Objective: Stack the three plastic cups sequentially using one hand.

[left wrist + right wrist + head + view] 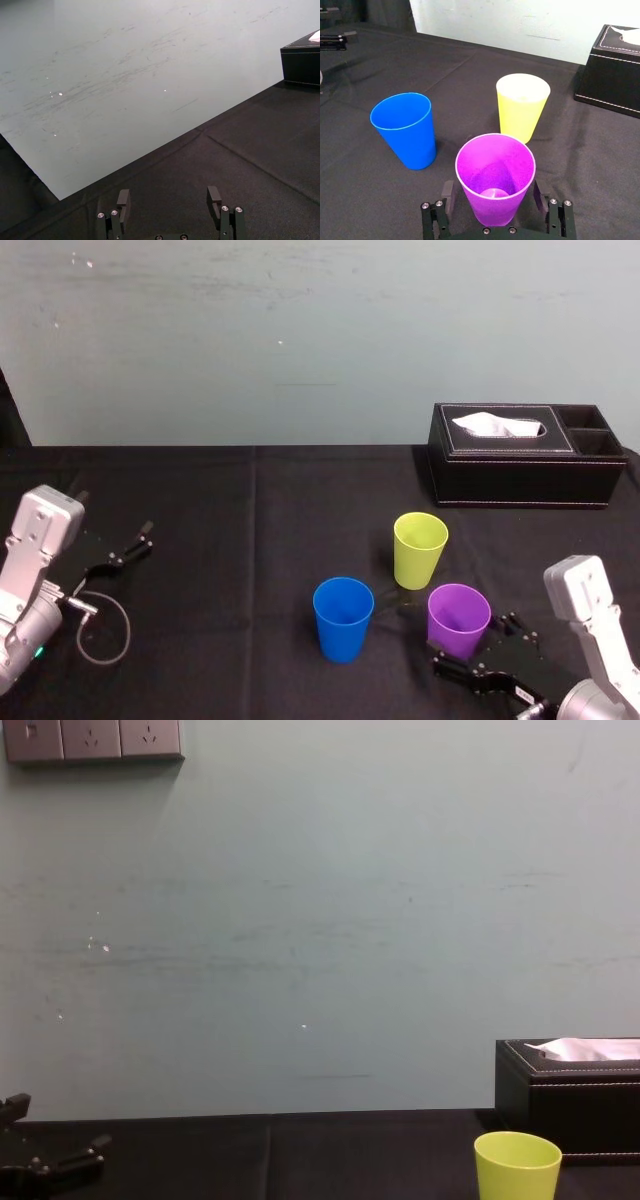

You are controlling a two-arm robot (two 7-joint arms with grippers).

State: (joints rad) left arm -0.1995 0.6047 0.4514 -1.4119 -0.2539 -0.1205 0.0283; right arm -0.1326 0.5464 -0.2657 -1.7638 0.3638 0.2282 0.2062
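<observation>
The purple cup should go inside the yellow-green cup (521, 107) to stack them, so my right gripper will grab the purple cup by its outer side (492, 212) next.
Three cups stand upright on the black tablecloth. The purple cup (459, 620) (495, 175) is nearest me. The blue cup (343, 618) (405, 130) is to its left. The yellow-green cup (420, 550) (521, 107) (517, 1167) stands behind the two. My right gripper (478, 645) (493, 192) is low at the front right, open, with one finger on each side of the purple cup's lower part and a small gap on both sides. My left gripper (130, 545) (169, 199) rests open at the far left, with nothing between its fingers.
A black leather tissue box (525, 455) (615, 70) (570, 1090) sits at the back right, behind the cups. A thin cable loop (105, 630) hangs above the cloth from the left arm's wrist. A pale wall closes off the table's far edge.
</observation>
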